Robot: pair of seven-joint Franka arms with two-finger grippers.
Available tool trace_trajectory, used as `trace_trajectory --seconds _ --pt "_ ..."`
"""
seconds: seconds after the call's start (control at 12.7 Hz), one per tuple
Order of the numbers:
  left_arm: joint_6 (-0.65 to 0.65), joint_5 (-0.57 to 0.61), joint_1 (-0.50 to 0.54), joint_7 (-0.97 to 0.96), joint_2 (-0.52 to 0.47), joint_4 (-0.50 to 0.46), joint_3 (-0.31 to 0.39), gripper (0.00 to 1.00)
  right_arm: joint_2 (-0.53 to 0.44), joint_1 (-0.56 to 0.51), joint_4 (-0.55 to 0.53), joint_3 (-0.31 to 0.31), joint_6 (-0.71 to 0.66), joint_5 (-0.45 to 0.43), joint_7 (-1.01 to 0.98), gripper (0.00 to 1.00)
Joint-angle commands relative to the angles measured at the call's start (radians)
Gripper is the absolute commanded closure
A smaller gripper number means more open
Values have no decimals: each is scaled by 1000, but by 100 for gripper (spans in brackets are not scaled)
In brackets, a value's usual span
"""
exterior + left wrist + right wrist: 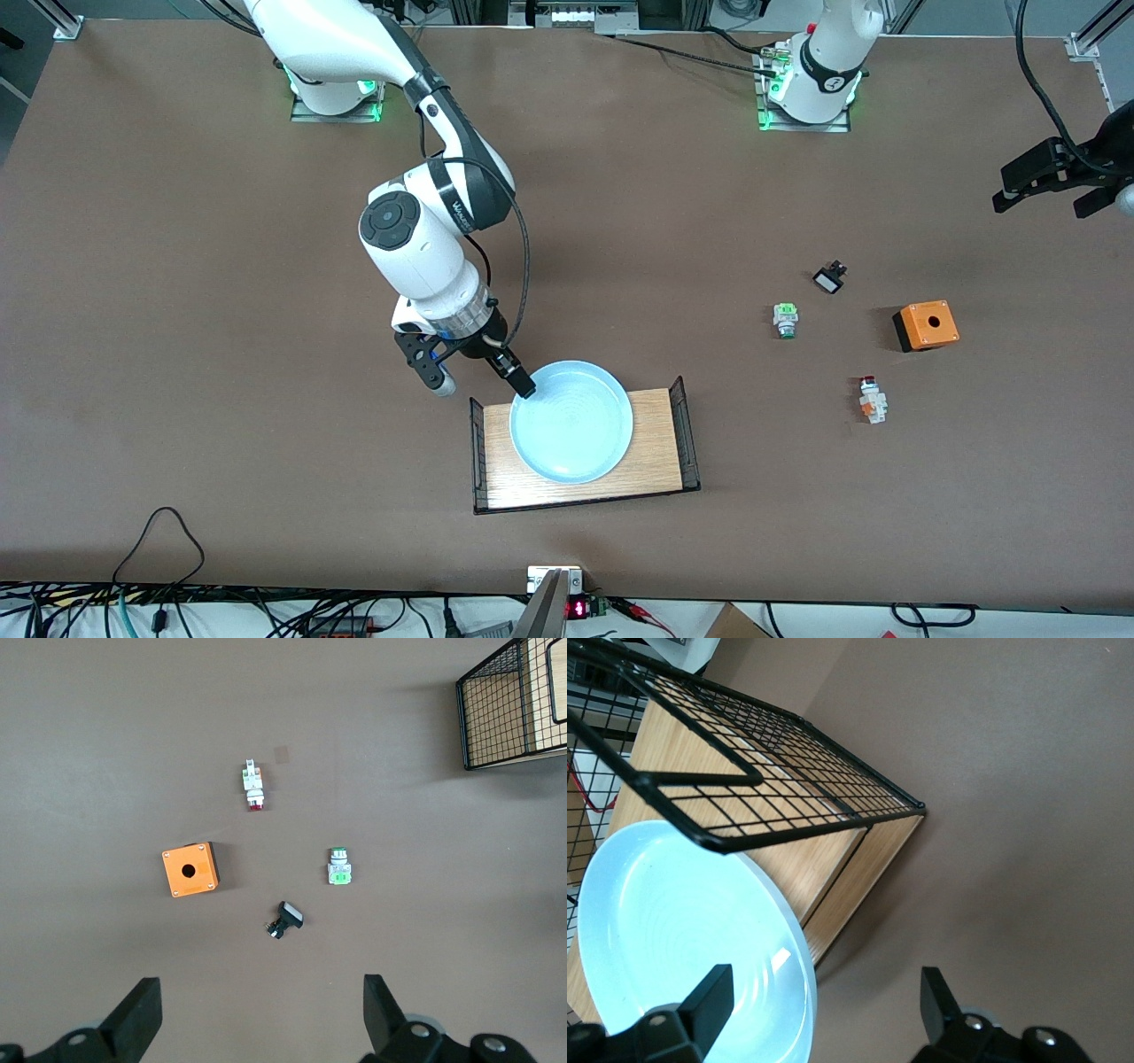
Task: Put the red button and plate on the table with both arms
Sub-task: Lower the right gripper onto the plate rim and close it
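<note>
My right gripper should pick up the plate by its rim [528, 395] next. Then it should move the light-blue plate off the wooden tray [660, 465] and onto the table.
The light-blue plate [571, 424] lies on a small wooden tray [660, 465]; in the right wrist view the plate [673, 921] fills the corner beside the tray's mesh end. My right gripper [483, 383] is open and straddles the plate's rim toward the right arm's end, with one finger [713, 988] over the plate's inside and the other outside. The red button [873, 399] lies on its side on the brown table [221, 310], toward the left arm's end. My left gripper [1050, 197] hangs open and empty high over that end; from it the red button [254, 784] shows well apart from the left gripper [261, 992].
Near the red button lie a green-capped switch [785, 319], a small black part [829, 279] and an orange box with a hole [926, 325]. The tray has upright black mesh ends [478, 456]. Cables run along the table's edge nearest the front camera.
</note>
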Motion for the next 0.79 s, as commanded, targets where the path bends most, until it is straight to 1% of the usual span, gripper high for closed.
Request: trace_trajectory --seconds 0.0,0.24,0.32,0.39,0.47,0.55,0.63,0.71 --pt "21 26 3 20 -28 -38 -5 0 35 1 29 -2 41 18 13 7" --pt "16 26 8 20 -25 -37 -11 0 40 2 29 -1 50 20 12 18" --pt "18 26 15 21 -23 -35 -12 0 40 2 29 -1 52 25 12 33" --pt "20 26 17 21 -22 -32 -8 0 40 2 29 -1 52 37 12 43" --pt "21 24 15 21 -20 -29 -8 0 40 2 29 -1 52 43 12 49" --pt "23 26 15 20 -19 -29 -8 0 40 2 29 -1 52 44 12 51" --pt "18 26 15 20 -20 -29 -9 0 41 2 29 -1 52 45 12 57" --pt "18 24 15 18 -20 -29 -12 0 43 4 29 -1 52 45 12 59"
